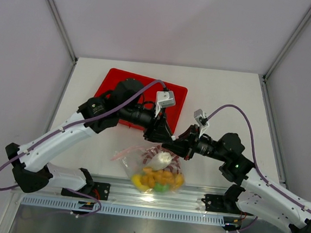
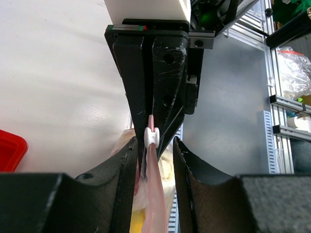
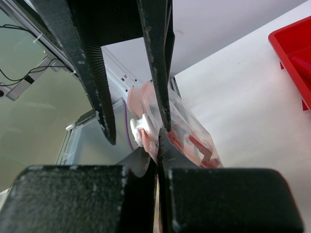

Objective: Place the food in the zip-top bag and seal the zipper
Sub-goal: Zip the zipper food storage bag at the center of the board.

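Note:
My left gripper should close on the white slider now, since its fingers reach down on either side of it.
The clear zip-top bag hangs over the table's near edge with the food inside: yellow, orange, green and white pieces. My right gripper is shut on the pinkish-red zipper at the bag's mouth; in the right wrist view it pinches the strip beside the bag's red printing. My left gripper is open, one finger either side of the strip and its white slider, gaps showing on both sides. From the right wrist, the slider sits between the left fingers.
A red tray lies on the white table behind the arms, partly under the left arm. An aluminium rail runs along the near edge below the bag. Grey walls close in the sides and back.

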{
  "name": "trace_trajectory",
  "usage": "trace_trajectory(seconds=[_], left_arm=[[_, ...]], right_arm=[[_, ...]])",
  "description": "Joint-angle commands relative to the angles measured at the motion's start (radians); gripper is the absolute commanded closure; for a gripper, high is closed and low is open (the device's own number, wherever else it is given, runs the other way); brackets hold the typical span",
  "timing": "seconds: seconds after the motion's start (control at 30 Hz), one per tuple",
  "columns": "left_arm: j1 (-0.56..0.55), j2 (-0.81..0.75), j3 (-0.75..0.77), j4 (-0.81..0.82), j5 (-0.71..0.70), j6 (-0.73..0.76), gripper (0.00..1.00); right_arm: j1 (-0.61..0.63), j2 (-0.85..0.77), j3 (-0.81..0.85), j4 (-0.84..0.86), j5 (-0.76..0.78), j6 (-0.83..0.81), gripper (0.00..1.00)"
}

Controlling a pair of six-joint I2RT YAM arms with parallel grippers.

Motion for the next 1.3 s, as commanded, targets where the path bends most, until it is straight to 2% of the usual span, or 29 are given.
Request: trace_trajectory(seconds=[0.0,0.13,0.23,0.27,0.33,0.53,0.67,0.77,1.0,1.27], left_arm=[[-0.005,0.007,0.022,0.038,-0.009,-0.012,0.64],[-0.009,0.018,0.025,0.041,-0.011,-0.012,0.67],[-0.009,0.027,0.030,0.049,-0.002,-0.014,0.74],[-0.008,0.030,0.030,0.053,0.009,-0.017,0.87],[-0.009,0.036,0.034,0.050,0.015,-0.017,1.00],[-0.008,0.006,-0.007,0.035,-0.018,-0.014,0.99],[-0.008,0.004,-0.021,0.007,-0.043,-0.018,0.99],[-0.008,0.007,-0.016,-0.031,-0.083,-0.008,0.99],[-0.008,0.006,-0.030,-0.068,-0.123,0.000,0.99],[-0.008,-0.028,-0.062,-0.089,-0.175,0.005,0.99]], right_arm=[[0.001,-0.002,0.047,0.071,0.014,0.017,1.00],[0.011,0.004,0.060,0.057,0.028,0.011,1.00],[0.021,0.009,0.068,0.042,0.037,0.005,1.00],[0.023,0.010,0.071,0.036,0.040,0.005,1.00],[0.024,0.009,0.068,0.032,0.063,0.005,1.00],[0.061,-0.040,0.064,-0.027,0.221,-0.020,1.00],[0.081,-0.085,0.027,0.011,0.373,-0.005,1.00],[0.086,-0.106,0.013,0.034,0.431,0.025,1.00],[0.103,-0.139,0.016,0.019,0.517,0.043,1.00],[0.107,-0.139,0.004,0.003,0.547,0.048,1.00]])
